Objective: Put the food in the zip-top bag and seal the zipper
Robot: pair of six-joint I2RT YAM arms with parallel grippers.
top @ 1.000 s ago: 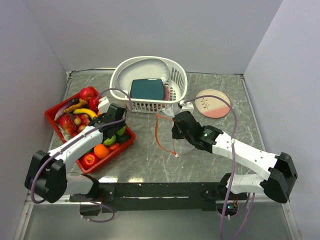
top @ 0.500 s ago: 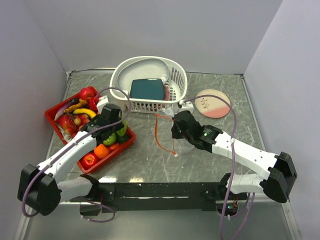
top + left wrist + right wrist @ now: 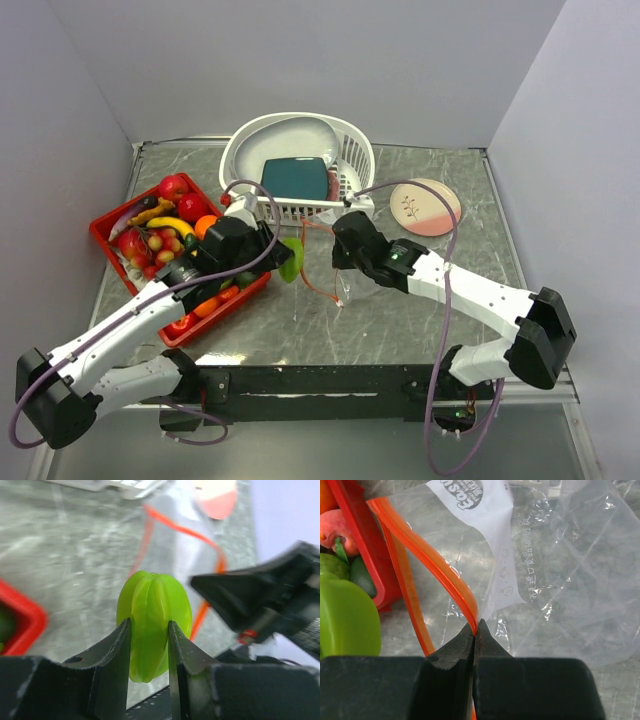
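Note:
The green piece (image 3: 291, 259) is short of the bag's wide opening and would drop outside if released now, so my left gripper should first move it about 7 cm to the right and about 4 cm down, into the bag's opening, before letting go.
My left gripper (image 3: 149, 630) is shut on a ridged green food piece (image 3: 152, 615), held above the table just right of the red tray (image 3: 110, 218); the same piece (image 3: 291, 259) shows in the top view beside the bag mouth. My right gripper (image 3: 475, 630) is shut on the orange-red zipper (image 3: 442, 570) of the clear zip-top bag (image 3: 560, 580), lifting one lip so the mouth gapes towards the green piece. The bag (image 3: 345, 285) lies at mid-table. More food fills the tray: red apples (image 3: 175, 186), a banana (image 3: 170, 223), an orange (image 3: 205, 226).
A white slotted basket (image 3: 350, 150) holding a teal slab (image 3: 296, 178) stands behind the bag. A pink and cream plate (image 3: 425, 206) lies at the back right. Grey walls close in the table on three sides.
My left gripper has closed on the green piece in the tray, lifted it and carried it right to the bag mouth. The right gripper has shifted slightly left, holding the zipper.

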